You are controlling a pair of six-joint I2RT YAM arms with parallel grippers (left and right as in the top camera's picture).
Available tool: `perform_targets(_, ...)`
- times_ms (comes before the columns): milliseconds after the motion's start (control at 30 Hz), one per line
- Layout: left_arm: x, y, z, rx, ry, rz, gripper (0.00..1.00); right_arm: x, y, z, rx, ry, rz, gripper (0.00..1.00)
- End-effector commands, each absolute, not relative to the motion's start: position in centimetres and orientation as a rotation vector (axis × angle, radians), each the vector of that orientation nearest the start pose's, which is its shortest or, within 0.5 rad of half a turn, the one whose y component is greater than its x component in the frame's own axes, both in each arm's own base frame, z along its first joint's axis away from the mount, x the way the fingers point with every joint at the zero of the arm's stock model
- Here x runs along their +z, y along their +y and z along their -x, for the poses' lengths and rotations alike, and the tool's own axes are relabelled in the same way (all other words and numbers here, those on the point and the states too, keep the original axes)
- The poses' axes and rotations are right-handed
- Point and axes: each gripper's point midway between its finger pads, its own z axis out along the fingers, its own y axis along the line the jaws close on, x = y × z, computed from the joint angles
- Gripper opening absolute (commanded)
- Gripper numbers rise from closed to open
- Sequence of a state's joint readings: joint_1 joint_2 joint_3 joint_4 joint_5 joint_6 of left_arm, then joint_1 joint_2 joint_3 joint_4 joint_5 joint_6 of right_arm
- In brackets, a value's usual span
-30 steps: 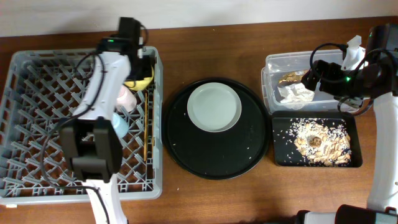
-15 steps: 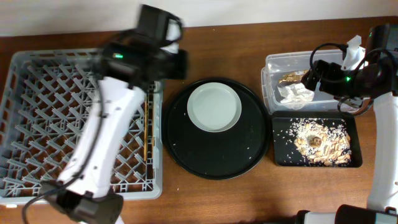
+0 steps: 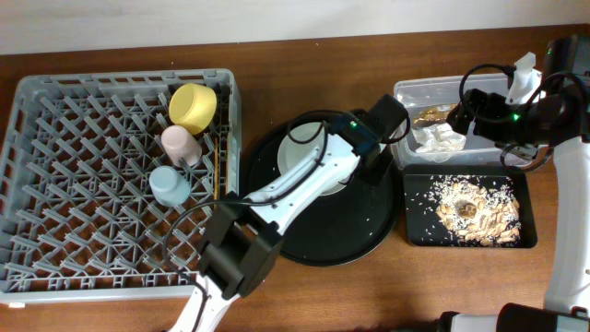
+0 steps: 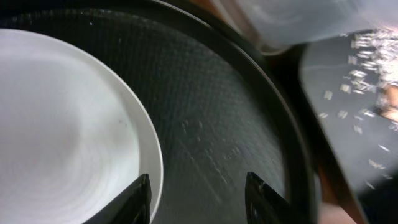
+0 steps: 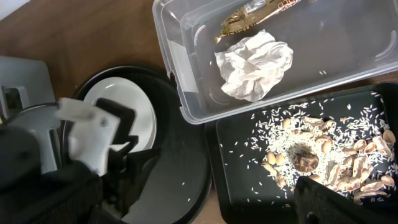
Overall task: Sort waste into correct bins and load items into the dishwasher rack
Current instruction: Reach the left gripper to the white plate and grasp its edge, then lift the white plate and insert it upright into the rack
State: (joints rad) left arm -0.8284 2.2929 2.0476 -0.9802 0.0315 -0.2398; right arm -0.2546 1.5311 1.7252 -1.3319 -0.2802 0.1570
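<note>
My left gripper grips the grey-white plate's rim (image 3: 348, 179) on the side facing the clear tub (image 3: 402, 92) next. The plate's opposite edge stays free to load upright into the rack.
The grey-white plate (image 3: 300, 155) lies on the round black tray (image 3: 313, 235). My left gripper (image 3: 380, 129) hangs over the plate's right edge, open and empty; in the left wrist view its fingers (image 4: 202, 200) straddle the plate's rim (image 4: 68, 137). The dishwasher rack (image 3: 74, 212) holds the yellow bowl (image 3: 192, 106), pink cup (image 3: 177, 143), blue cup (image 3: 170, 185) and chopsticks (image 3: 218, 166). The clear tub (image 3: 402, 92) holds the napkin (image 3: 439, 138) and gold wrapper (image 3: 430, 115). The black tray (image 3: 415, 231) holds food scraps (image 3: 475, 210). My right gripper (image 3: 459, 112) hovers over the tub, open and empty.
My left arm stretches across the round black tray from the front edge of the table. A few rice grains lie on the round tray (image 5: 180, 183). The tub and the shallow black tray stand side by side at the right, close to the round tray's rim.
My left arm has swung from the yellow bowl in the rack over to the plate on the round tray. The bowl stays in the rack. The right arm has not moved.
</note>
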Motion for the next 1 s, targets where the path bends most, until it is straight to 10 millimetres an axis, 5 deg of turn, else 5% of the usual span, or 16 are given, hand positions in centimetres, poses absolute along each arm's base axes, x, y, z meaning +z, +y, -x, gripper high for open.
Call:
perform_targets(0,4.4,-39.4,-35.7,-0.2,2.756,-0.799,0.47,27.0,-4.2,-34.1,0.34,2.623,-0.475,0.99)
perform_targets(100,1.3,-38.6,-35.9,-0.099,2.786,-0.8,0.46,27.0,-4.2,-34.1,0.34,2.623,-0.475,0.99)
perform_targets(233,-0.4,-37.5,-36.5,0.008,2.792,-0.774,0.45,27.0,-4.2,-34.1,0.34,2.623,-0.475,0.99)
perform_targets(433,-1.9,-37.3,-36.0,0.04,2.821,-0.778,0.02,27.0,-4.2,-34.1,0.34,2.623,-0.475,0.99)
perform_targets(500,-1.4,-37.4,-36.3,0.039,2.81,-0.773,0.0,27.0,-4.2,-34.1,0.34,2.623,-0.475,0.99)
perform_targets(567,0.8,-37.5,-37.1,0.061,2.775,-0.755,0.0,27.0,-4.2,-34.1,0.34,2.623,-0.475,0.99)
perform_targets(700,11.1,-36.8,-37.7,0.013,2.715,-0.712,0.0,27.0,-4.2,-34.1,0.34,2.623,-0.475,0.99)
perform_targets(767,17.5,-35.3,-37.2,-0.037,2.672,-0.707,0.0,27.0,-4.2,-34.1,0.34,2.623,-0.475,0.99)
perform_targets(867,24.2,-33.0,-36.0,-0.181,2.622,-0.77,0.0,27.0,-4.2,-34.1,0.34,2.623,-0.475,0.99)
perform_targets(967,28.7,-29.5,-35.9,-0.402,2.618,-0.696,0.0,27.0,-4.2,-34.1,0.341,2.623,-0.475,0.99)
